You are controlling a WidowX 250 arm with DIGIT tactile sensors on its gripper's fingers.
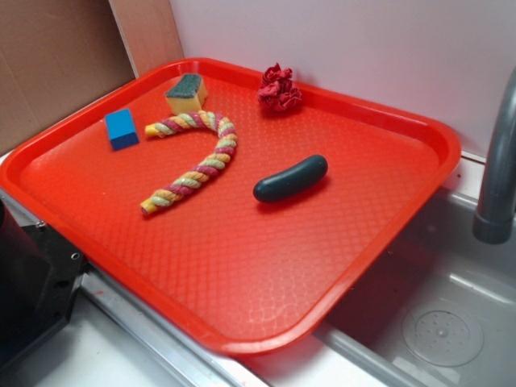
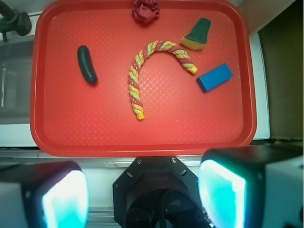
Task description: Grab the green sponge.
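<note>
I should use my gripper to pick up the green sponge [image 1: 187,93] by its long sides next. That will get it out from the things on the red tray [image 1: 242,266].
The green sponge [image 1: 187,93] [image 2: 197,34], yellow foam with a dark green top, sits at the far left corner of the red tray [image 1: 242,266] [image 2: 61,128]. My gripper [image 2: 142,194] hangs high above the tray's near edge, far from the sponge. It is open, and nothing lies between its two cyan pads [image 2: 221,192]. In the exterior view the gripper does not show; only the robot's black base [image 1: 32,282] appears at the lower left.
On the tray lie a blue block [image 1: 122,129] [image 2: 214,77], a striped rope [image 1: 193,161] [image 2: 142,76], a dark green cucumber [image 1: 290,179] [image 2: 87,64] and a red crumpled cloth [image 1: 279,89] [image 2: 145,10]. A sink [image 1: 435,314] and faucet [image 1: 500,161] stand to the right.
</note>
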